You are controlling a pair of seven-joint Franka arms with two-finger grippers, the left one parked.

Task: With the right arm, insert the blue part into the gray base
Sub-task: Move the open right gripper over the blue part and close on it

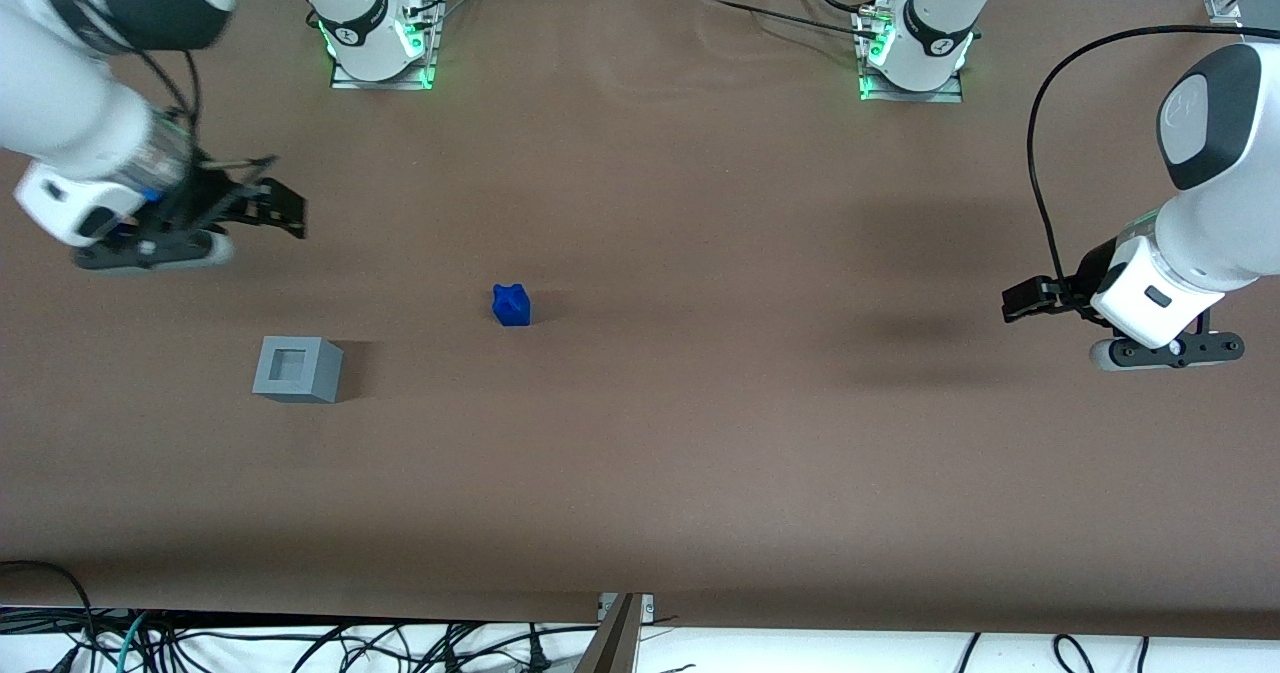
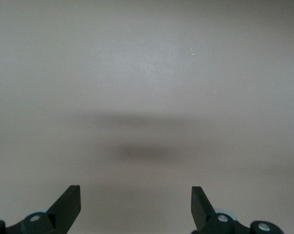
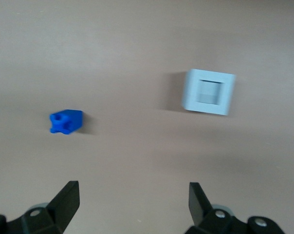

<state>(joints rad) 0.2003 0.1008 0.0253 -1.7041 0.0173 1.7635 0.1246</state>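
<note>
The blue part needs to go into the gray base, so my right gripper will grab it by its body [image 1: 511,307] [image 3: 70,121] next.
The blue part [image 1: 511,305] [image 3: 65,121] stands by itself on the brown table, knobby top up. The gray base [image 1: 297,369] [image 3: 208,92] sits nearer the front camera and closer to the working arm's end, its square recess facing up and empty. My right gripper [image 1: 283,208] [image 3: 133,200] hangs above the table, farther from the front camera than the gray base and off to the side of the blue part. Its fingers [image 3: 67,201] are spread wide apart with nothing between them, and it touches neither object.
Both arm bases [image 1: 378,38] [image 1: 912,48] are bolted at the table's back edge. The parked arm [image 1: 1160,293] hovers at its end of the table. Cables [image 1: 300,643] lie below the front edge.
</note>
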